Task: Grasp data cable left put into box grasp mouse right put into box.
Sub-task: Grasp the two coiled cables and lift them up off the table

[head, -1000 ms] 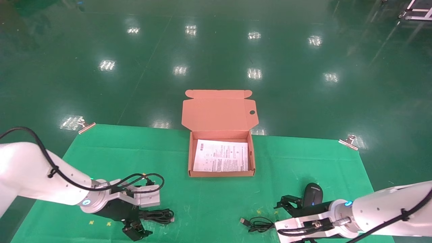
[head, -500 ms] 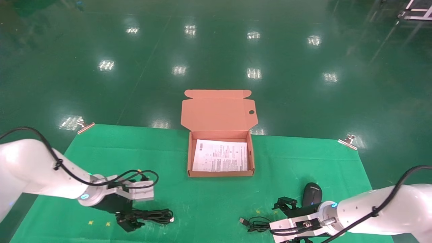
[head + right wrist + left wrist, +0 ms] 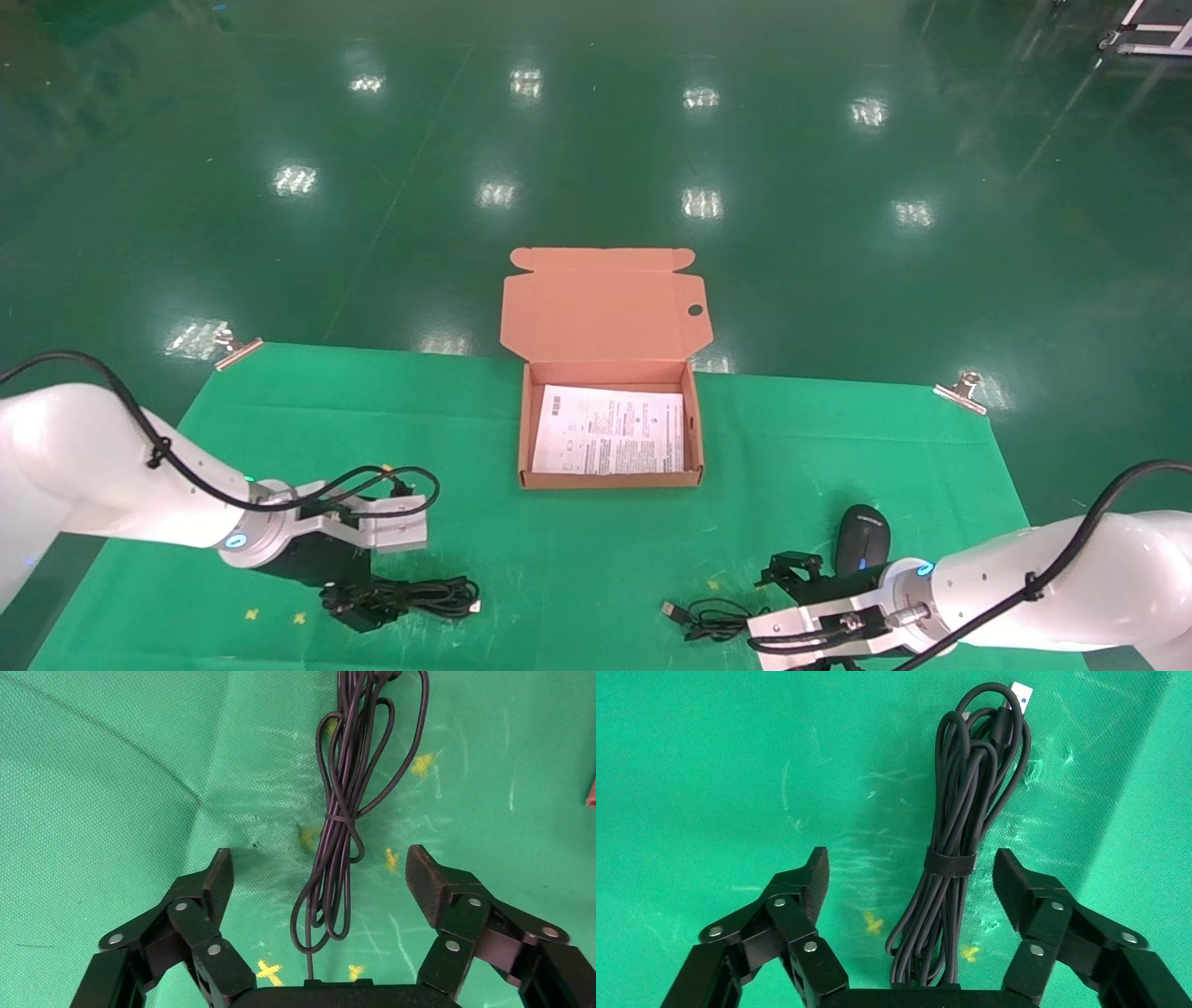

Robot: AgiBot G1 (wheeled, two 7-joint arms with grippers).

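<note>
My left gripper should next grab the data cable by its strapped middle (image 3: 950,863), because the cable's loops fan out slack at both ends.
The data cable (image 3: 433,595), a black strapped bundle with a silver plug, lies on the green cloth at the front left. My left gripper (image 3: 365,604) is open and low over its near end; in the left wrist view the bundle (image 3: 954,832) runs between the spread fingers of the gripper (image 3: 910,881). The black mouse (image 3: 862,538) sits at the front right, its thin coiled cord (image 3: 712,620) to its left. My right gripper (image 3: 780,589) is open beside the mouse, and in the right wrist view the gripper (image 3: 316,881) straddles the cord (image 3: 336,846). The orange-brown box (image 3: 610,480) stands open at the centre.
A printed paper sheet (image 3: 610,440) lies flat in the box, and the lid (image 3: 605,308) stands up behind it. Metal clips (image 3: 237,349) (image 3: 964,391) pin the cloth's far corners. The table's front edge is close to both grippers.
My left gripper has drawn back from the front edge and now sits over the cable's near end. My right arm has shifted slightly lower and nearer; mouse, cord and box have not moved.
</note>
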